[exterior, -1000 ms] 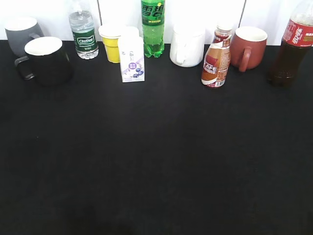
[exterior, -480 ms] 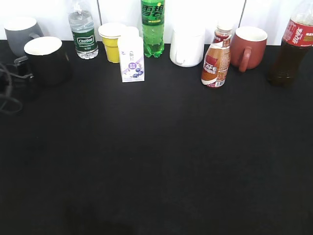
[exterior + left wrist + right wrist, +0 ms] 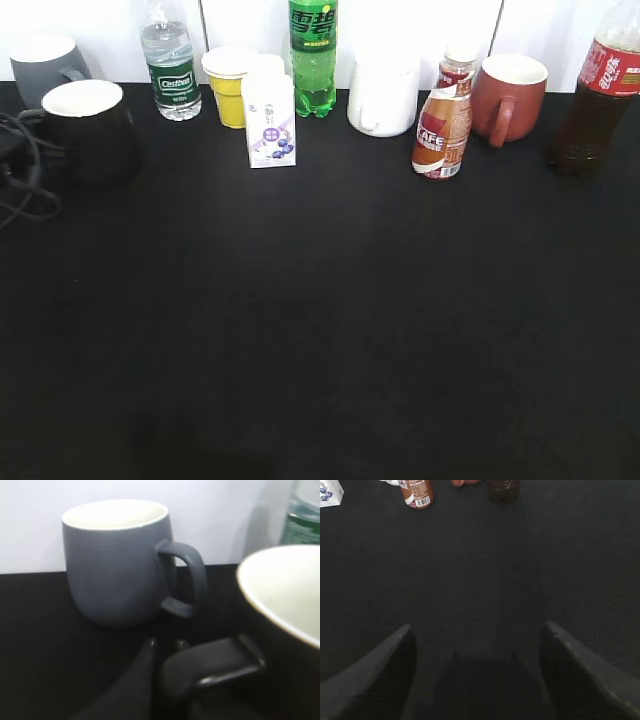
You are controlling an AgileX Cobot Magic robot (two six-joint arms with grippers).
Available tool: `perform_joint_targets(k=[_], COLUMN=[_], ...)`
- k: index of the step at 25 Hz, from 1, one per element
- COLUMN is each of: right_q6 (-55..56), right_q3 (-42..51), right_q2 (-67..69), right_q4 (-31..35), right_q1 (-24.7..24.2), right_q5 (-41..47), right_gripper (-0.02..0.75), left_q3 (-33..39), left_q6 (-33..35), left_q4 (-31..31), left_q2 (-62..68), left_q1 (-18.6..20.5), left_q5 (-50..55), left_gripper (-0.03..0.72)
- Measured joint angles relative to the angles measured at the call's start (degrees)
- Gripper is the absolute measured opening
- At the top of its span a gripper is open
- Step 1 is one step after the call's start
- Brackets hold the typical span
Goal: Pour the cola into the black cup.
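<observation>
I need to grip the cola bottle by its dark body below the red label (image 3: 590,125) with my right gripper next, so that I can pour cola into the black cup (image 3: 88,128).
The black cup (image 3: 88,128), glossy with a white inside, stands at the far left of the table. In the left wrist view it fills the right side (image 3: 282,587), its loop handle (image 3: 215,666) low in the middle. My left gripper (image 3: 167,644) is closed around that handle; only dark cables and a bit of the arm (image 3: 18,160) show at the left edge of the exterior view. The cola (image 3: 598,95), dark with a red label, stands at the far right; its base shows in the right wrist view (image 3: 503,489). My right gripper (image 3: 480,645) is open and empty above bare black cloth.
A grey mug (image 3: 42,62) stands just behind the black cup, close in the left wrist view (image 3: 117,560). Along the back are a water bottle (image 3: 169,70), yellow cup (image 3: 228,85), milk carton (image 3: 270,125), green soda bottle (image 3: 313,55), white mug (image 3: 382,92), coffee bottle (image 3: 442,120) and reddish-brown mug (image 3: 508,95).
My left arm has come in from the left edge to the black cup's handle. The cup has shifted slightly left and forward. Nothing else moved.
</observation>
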Motion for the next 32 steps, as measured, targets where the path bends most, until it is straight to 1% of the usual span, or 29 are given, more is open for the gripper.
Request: perform_joint_targets(k=[2,4,5,6,7,8,10,11,12,13,14,15,16,17,18,20,22,26,29,30,31,32], right_q6=[0.00,0.00,0.00,0.00,0.00,0.00,0.00,0.00,0.00,0.00,0.00,0.00,0.00,0.00,-0.06,-0.85,-2.13,-2.63,-2.78,-2.78,-2.78,-2.84], right_q3=[0.00,-0.08,-0.71,-1.14,-0.70,1.06,7.61,10.87,12.73,13.37,13.37,13.05,11.71,9.51,5.10,-2.12,-9.10,-18.49,-23.62,-25.06,-25.91,-26.22], right_q2=[0.00,0.00,0.00,1.08,3.00,5.65,15.20,22.30,30.01,38.63,48.60,58.24,67.26,75.09,85.64,97.03,105.38,114.87,119.77,121.41,122.87,123.64], right_q4=[0.00,0.00,0.25,0.48,-0.16,-2.30,-6.61,-7.18,-7.74,-7.74,-7.06,-4.48,-2.66,-1.86,-1.68,-1.49,-1.01,1.89,2.23,2.23,2.18,2.18], right_q1=[0.00,0.00,0.00,0.00,0.00,0.00,0.00,0.00,0.00,0.00,0.00,0.00,0.00,0.00,0.00,0.00,0.00,0.00,0.00,0.00,0.00,0.00], right_q5=[0.00,-0.08,-1.77,-7.90,-16.62,-26.21,-46.07,-56.76,-65.61,-74.99,-84.26,-91.83,-99.25,-104.25,-109.79,-113.72,-115.10,-115.48,-115.68,-115.81,-116.54,-116.73], right_gripper=[0.580,0.580,0.580,0.580,0.580,0.580,0.580,0.580,0.580,0.583,0.603,0.637,0.652,0.659,0.660,0.660,0.660,0.660,0.652,0.629,0.586,0.517], left_q3=[2.75,6.19,8.48,10.73,13.01,14.85,17.59,18.44,18.71,18.71,18.71,18.71,18.71,18.71,18.71,18.71,18.71,18.71,18.71,18.71,18.71,18.71], left_q6=[-0.27,-3.00,-4.30,-5.26,-5.99,-6.17,-6.69,-7.54,-7.79,-7.92,-7.97,-7.99,-8.12,-8.19,-8.19,-8.19,-8.21,-8.27,-8.32,-8.32,-8.32,-8.32], left_q4=[0.35,0.56,1.68,3.78,6.79,8.75,10.52,11.14,12.46,13.37,13.79,13.84,13.91,13.93,14.12,14.26,14.52,15.42,15.57,15.57,15.71,15.71], left_q2=[-4.68,-11.31,-14.56,-17.41,-19.73,-20.97,-21.45,-21.45,-21.50,-21.50,-21.56,-21.56,-21.56,-21.56,-21.56,-21.56,-21.56,-21.56,-21.56,-21.56,-21.56,-21.56], left_q1=[0.00,0.00,0.00,0.00,0.00,0.00,0.00,0.00,0.00,0.00,0.00,0.00,0.00,0.00,0.00,0.00,0.00,0.00,0.00,0.00,0.00,0.00], left_q5=[-0.55,-2.10,-2.37,-2.73,-2.79,-2.79,-2.57,-2.52,-2.32,-2.26,-2.43,-2.77,-3.14,-3.45,-3.56,-3.70,-3.99,-4.39,-4.39,-4.39,-4.39,-4.39], left_gripper=[0.055,0.054,0.054,0.054,0.054,0.054,0.053,0.053,0.053,0.053,0.053,0.053,0.053,0.053,0.053,0.053,0.053,0.053,0.053,0.053,0.053,0.053])
